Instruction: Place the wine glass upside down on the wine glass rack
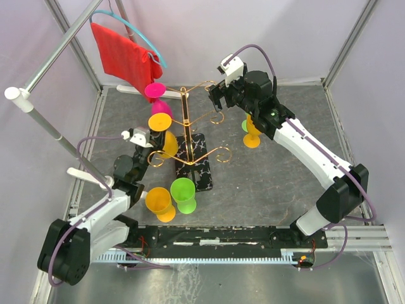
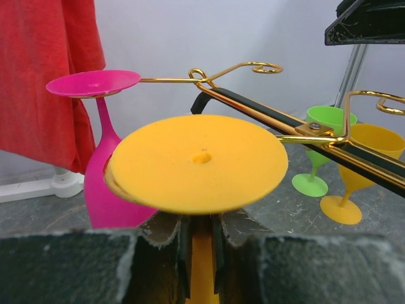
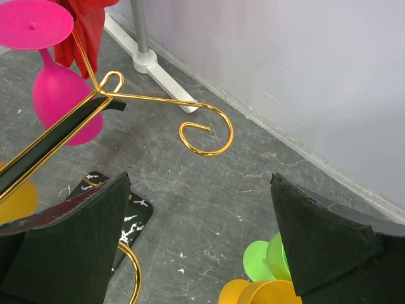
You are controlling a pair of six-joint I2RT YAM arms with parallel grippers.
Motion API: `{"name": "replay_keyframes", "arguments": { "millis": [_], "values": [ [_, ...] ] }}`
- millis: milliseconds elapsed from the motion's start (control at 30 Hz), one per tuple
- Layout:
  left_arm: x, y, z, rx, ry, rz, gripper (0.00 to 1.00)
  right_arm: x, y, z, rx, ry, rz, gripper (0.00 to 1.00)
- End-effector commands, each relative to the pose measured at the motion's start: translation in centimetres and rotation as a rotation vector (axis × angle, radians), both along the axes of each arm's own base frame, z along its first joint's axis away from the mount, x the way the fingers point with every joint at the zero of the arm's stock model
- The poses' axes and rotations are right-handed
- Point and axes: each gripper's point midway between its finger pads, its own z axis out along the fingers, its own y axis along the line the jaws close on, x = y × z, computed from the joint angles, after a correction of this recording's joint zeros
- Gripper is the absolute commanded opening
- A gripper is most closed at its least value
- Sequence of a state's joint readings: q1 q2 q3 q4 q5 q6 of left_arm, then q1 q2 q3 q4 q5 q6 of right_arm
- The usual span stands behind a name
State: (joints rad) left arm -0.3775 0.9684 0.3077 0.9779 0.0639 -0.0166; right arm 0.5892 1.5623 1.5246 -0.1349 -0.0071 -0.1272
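Note:
The orange glass's foot lies over the gold arm's end, its bowl hanging below, so it is time for my left gripper to release it.
An orange wine glass hangs foot-up, bowl down, with my left gripper shut on its stem just under the foot. In the top view it sits at the left side of the wine glass rack, close to a gold arm; whether the foot rests on the wire I cannot tell. A pink glass hangs upside down on the far-left arm. My right gripper is open, holding nothing, above the rack's right scroll.
The rack's black marbled base lies mid-table. An orange glass and a green glass stand at the front. Another orange and green pair stand under the right arm. A red cloth hangs from a rail back left.

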Motion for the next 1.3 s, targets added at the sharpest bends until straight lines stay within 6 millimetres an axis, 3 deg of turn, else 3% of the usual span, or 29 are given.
{"name": "replay_keyframes", "arguments": {
  "millis": [0, 67, 200, 367, 967, 1067, 1267],
  "values": [
    [0.4, -1.7, 0.9, 0.023, 0.011, -0.072, 0.03, -0.5, -0.4, 3.0, 0.056, -0.064, -0.017, 1.0],
    [0.6, -1.4, 0.8, 0.024, 0.031, -0.049, 0.11, -0.5, -0.6, 3.0, 0.053, -0.066, -0.024, 1.0],
    [-0.1, -0.3, 0.4, 0.016, 0.044, -0.013, 0.39, -0.5, -0.7, 2.8, 0.042, -0.066, -0.028, 1.0],
    [-1.2, 0.6, -0.1, 0.001, 0.081, 0.01, 0.55, -0.4, -0.6, 2.4, 0.032, -0.062, -0.029, 1.0],
    [-5.8, 6.5, -2.0, 0.001, 0.278, 0.23, 0.61, -0.2, -0.8, 0.7, 0.011, -0.037, -0.041, 1.0],
    [-6.4, 7.3, -1.2, -0.008, 0.288, 0.257, 0.61, -0.3, -1.0, 0.7, 0.011, -0.033, -0.045, 1.0],
    [-7.8, 9.3, 2.8, 0.0, 0.324, 0.338, 0.61, -0.4, -2.5, 1.4, 0.026, 0.042, -0.147, 1.0]
  ]
}}
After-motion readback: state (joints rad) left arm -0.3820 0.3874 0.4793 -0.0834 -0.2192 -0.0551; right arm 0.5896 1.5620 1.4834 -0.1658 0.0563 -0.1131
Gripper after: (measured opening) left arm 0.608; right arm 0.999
